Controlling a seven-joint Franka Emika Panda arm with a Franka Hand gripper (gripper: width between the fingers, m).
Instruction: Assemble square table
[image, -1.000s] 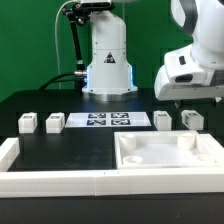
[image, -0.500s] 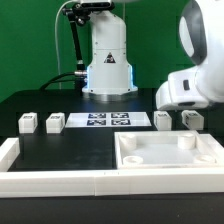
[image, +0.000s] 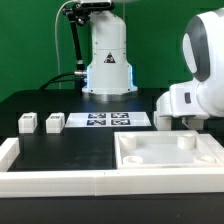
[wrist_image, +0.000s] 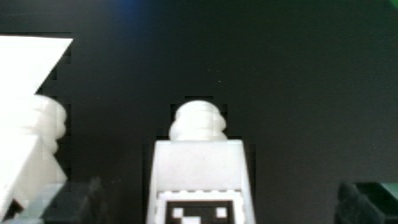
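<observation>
My gripper should close on the tagged leg (wrist_image: 201, 180) now. My fingertips reach down on both sides of it, so they would hold the white leg.
The square table's slab (image: 170, 155), white with a raised rim, lies at the front on the exterior view's right. Two white legs (image: 27, 123) (image: 54, 122) lie flat at the exterior view's left of the marker board (image: 110, 120). The arm's white hand (image: 190, 100) hangs low behind the slab and covers the legs on that side. In the wrist view a tagged leg (wrist_image: 196, 160) lies between the fingers of my gripper (wrist_image: 226, 205), which is open and not touching it. Another leg (wrist_image: 36, 145) lies beside it, outside the dark fingertips (wrist_image: 80, 205).
Long white border bars (image: 60, 180) run along the front and the exterior view's left side (image: 8, 150). The robot's base (image: 108, 60) stands at the back centre. A flat white corner (wrist_image: 32, 65) shows beyond the legs in the wrist view.
The arm has come down, and now hides the two legs behind the slab. The jaws have stayed open.
</observation>
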